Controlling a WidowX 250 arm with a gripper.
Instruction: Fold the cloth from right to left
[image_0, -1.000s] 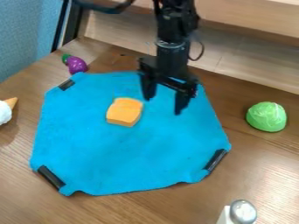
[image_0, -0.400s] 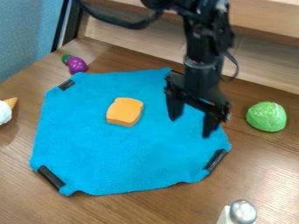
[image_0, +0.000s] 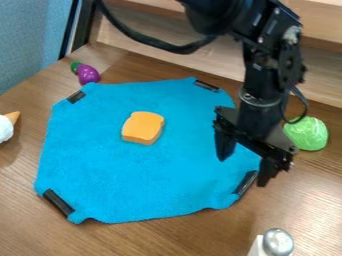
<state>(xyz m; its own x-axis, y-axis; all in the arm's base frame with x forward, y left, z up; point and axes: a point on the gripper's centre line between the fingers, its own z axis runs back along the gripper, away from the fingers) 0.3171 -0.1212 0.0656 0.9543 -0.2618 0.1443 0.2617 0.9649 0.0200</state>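
I need to fold the cloth (image_0: 147, 175) over, so next I should use my gripper to grab the blue cloth's black-clipped corner closest to the silver-topped shaker.
My gripper (image_0: 243, 170) hangs over the right edge of the blue cloth (image_0: 147, 175), its two fingers spread apart with nothing between them. One fingertip is above the cloth and the other stands near the black clip (image_0: 246, 183) at the lower right corner. The cloth lies flat on the wooden table, with black clips at its corners. An orange bread-shaped toy (image_0: 142, 128) rests on the cloth, a little above its middle.
A green cabbage toy (image_0: 307, 134) sits right of the arm, partly behind it. A purple eggplant toy (image_0: 87, 74) lies beyond the cloth's upper left corner. An ice cream toy (image_0: 5, 129) is at the left edge, a silver-topped shaker (image_0: 277, 242) at the lower right.
The gripper has moved right and toward the camera, from over the cloth's upper part to its right edge. The upper right clip has come into sight. The cloth and toys have stayed put.
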